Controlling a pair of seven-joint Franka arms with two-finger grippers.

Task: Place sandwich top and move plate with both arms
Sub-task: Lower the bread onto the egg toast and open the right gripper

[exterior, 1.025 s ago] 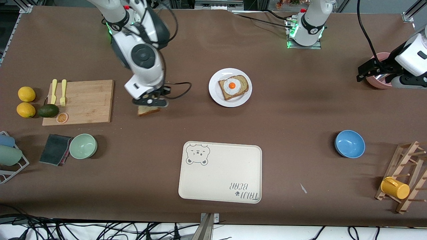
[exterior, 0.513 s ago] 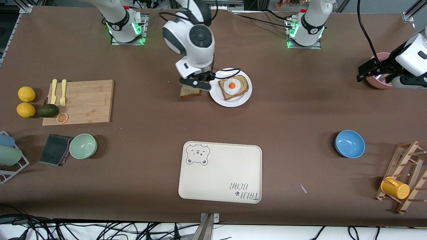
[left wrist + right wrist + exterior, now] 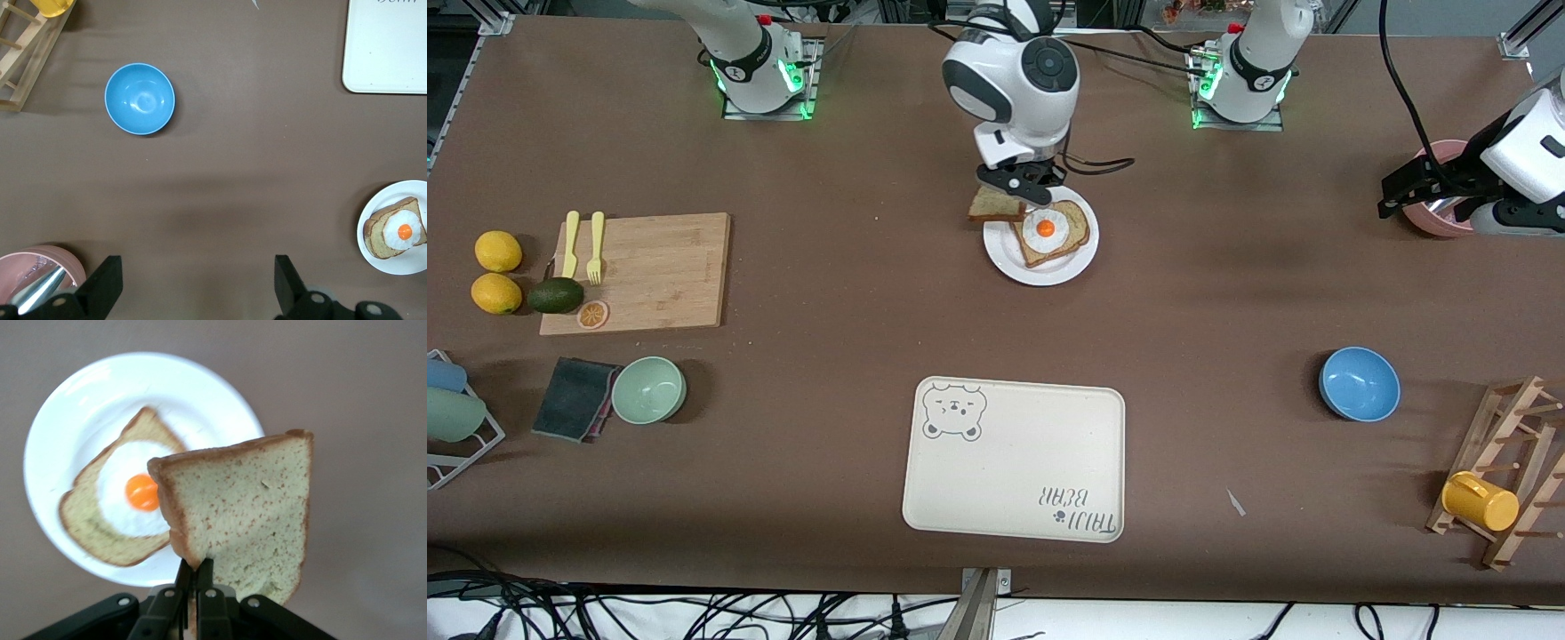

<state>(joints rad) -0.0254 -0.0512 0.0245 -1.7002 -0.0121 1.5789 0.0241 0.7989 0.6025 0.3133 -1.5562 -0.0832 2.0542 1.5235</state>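
Note:
My right gripper holds the sandwich top (image 3: 995, 204) tilted over the plate's rim, short of the egg slice (image 3: 1048, 233), so it should move the sandwich top about 4 cm across, over the egg slice, and lower it about 5 cm before letting go.
The sandwich top (image 3: 994, 206) is a speckled tan slice with a brown crust, and my right gripper (image 3: 1021, 182) is shut on its crust. It hangs tilted over the rim of the white plate (image 3: 1005, 256), at the edge toward the right arm's end. In the right wrist view the sandwich top (image 3: 247, 507) sits above my right gripper (image 3: 197, 577) and partly covers the plate (image 3: 73, 407). A bread slice with a fried egg (image 3: 1049, 231) lies on the plate. My left gripper (image 3: 1403, 188) waits open and empty beside a pink bowl (image 3: 1436, 222), with its fingers (image 3: 100, 287) wide apart.
A cream bear-print tray (image 3: 1014, 462) lies nearer the front camera than the plate. A blue bowl (image 3: 1359, 383) and a wooden rack with a yellow mug (image 3: 1480, 502) are at the left arm's end. A cutting board (image 3: 649, 267) and a green bowl (image 3: 649, 389) are at the right arm's end.
My right gripper has carried the sandwich top from beside the cutting board across to the plate's rim. The left arm has not moved.

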